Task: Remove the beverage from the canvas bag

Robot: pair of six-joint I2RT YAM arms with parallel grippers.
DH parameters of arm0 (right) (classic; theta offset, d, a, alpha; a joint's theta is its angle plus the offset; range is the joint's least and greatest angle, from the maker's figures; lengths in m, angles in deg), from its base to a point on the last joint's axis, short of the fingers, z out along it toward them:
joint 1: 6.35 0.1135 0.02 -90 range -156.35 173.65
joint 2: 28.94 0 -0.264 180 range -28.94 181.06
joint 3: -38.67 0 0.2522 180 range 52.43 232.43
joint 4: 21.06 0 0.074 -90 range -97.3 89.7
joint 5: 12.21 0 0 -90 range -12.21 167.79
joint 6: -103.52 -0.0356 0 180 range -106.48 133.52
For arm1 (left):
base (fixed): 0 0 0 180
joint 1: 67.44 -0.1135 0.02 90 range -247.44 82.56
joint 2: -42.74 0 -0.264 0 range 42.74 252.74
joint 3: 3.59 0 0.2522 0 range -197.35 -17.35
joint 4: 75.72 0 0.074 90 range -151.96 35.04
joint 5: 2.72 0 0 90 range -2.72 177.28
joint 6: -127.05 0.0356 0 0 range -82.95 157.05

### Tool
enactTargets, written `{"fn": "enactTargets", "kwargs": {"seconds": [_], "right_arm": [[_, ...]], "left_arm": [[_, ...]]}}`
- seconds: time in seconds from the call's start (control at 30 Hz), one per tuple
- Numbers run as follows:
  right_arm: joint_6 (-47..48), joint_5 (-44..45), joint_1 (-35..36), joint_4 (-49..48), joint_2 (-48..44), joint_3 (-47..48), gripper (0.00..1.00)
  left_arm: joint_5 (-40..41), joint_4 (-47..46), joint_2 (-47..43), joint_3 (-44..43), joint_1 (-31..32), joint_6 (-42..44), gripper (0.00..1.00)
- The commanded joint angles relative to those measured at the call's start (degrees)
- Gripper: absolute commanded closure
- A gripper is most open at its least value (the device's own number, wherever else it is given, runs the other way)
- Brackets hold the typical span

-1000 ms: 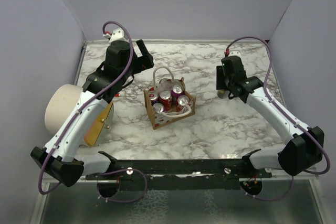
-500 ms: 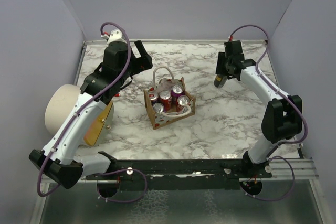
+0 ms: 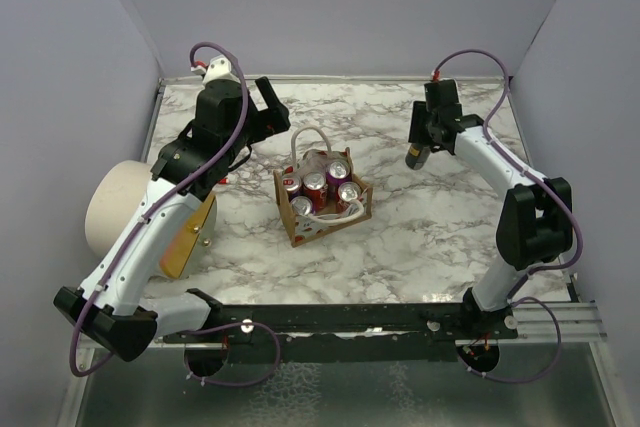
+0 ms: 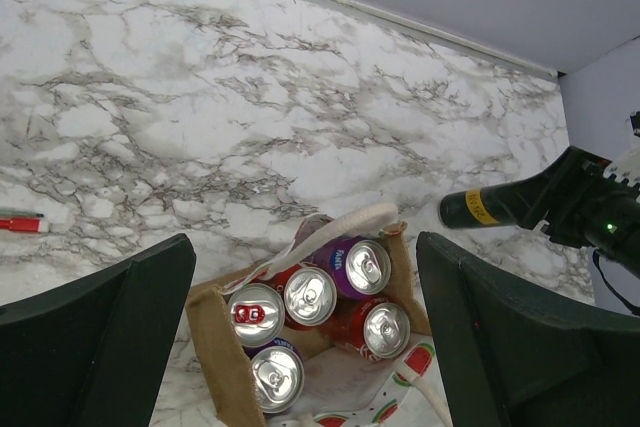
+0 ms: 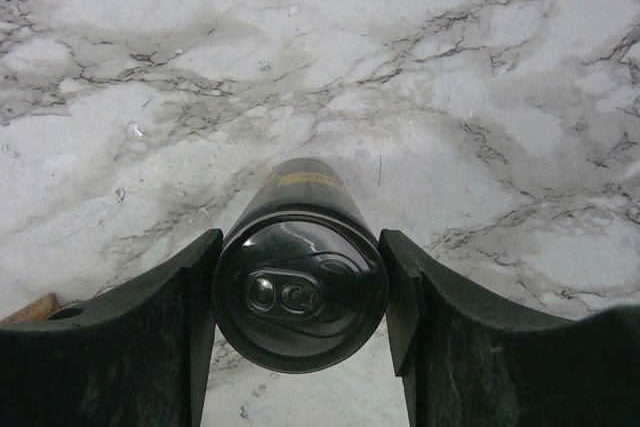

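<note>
My right gripper should release the upright can; it'd stand.
The canvas bag [image 3: 305, 227] stands mid-table, a brown tote with white handles and a watermelon print. Several upright cans [image 3: 322, 185] fill it, red and purple with silver tops [image 4: 310, 295]. My left gripper [image 3: 262, 122] hovers behind and left of the bag, open, its wide-set fingers framing the bag [image 4: 215, 357] from above with nothing between them [image 4: 305, 247]. My right gripper [image 3: 420, 147] is at the back right, shut on a black beverage can [image 5: 300, 287] just over the marble. That can [image 4: 490, 207] lies outside the bag.
A large cream cylinder with an orange disc [image 3: 120, 207] lies at the table's left edge beside my left arm. A small red-and-white object [image 4: 20, 224] lies on the marble left of the bag. Grey walls close in the back and sides.
My right arm has moved the black can toward the back and slightly left, then nearly stopped. My left gripper has barely shifted and stays open.
</note>
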Motion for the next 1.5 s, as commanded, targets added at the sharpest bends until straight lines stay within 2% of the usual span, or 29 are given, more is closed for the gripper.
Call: {"fn": "enactTargets", "kwargs": {"seconds": [0.0,0.07,0.2,0.37,0.5,0.73,0.97,1.1,1.23,1.47], "right_arm": [[0.9,0.2,-0.1,-4.6,-0.7,-1.0,0.94],[0.9,0.2,-0.1,-4.7,-0.6,-1.2,0.87],[1.4,-0.6,-0.1,-3.8,-0.8,-0.1,0.54],[1.8,-1.4,-0.1,-2.3,-2.2,2.7,0.24],[1.9,-2.6,-0.1,-0.6,-3.7,4.0,0.09],[1.7,-6.1,-0.1,2.1,-10.5,-0.6,0.07],[1.5,-13.7,-0.1,4.3,-22.8,-14.8,0.06],[1.8,-17.6,-0.1,5.5,-28.2,-19.6,0.06],[1.7,-23.9,-0.1,6.5,-29.5,-18.0,0.07],[-0.6,-40.1,1.9,7.9,-23.5,-7.0,0.12]], "left_arm": [[0.4,0.3,-1.1,-0.1,-0.2,0.7,0.04],[0.4,0.3,-1.3,0.1,-0.2,0.7,0.04],[0.6,0.1,-1.7,0.4,-0.2,0.7,0.04],[0.5,-0.1,-2.0,0.7,-0.2,0.6,0.04],[0.1,-0.2,-2.0,0.9,-0.2,0.6,0.04],[-0.5,-1.1,-1.4,1.2,-0.2,0.7,0.04],[-1.8,-2.6,-0.9,2.5,-0.3,0.3,0.04],[-3.3,-3.3,0.9,1.9,-0.3,0.2,0.04],[-4.4,-3.8,2.2,1.5,-0.3,0.1,0.04],[-5.9,-3.9,3.1,1.6,-0.3,-0.8,0.04]]}}
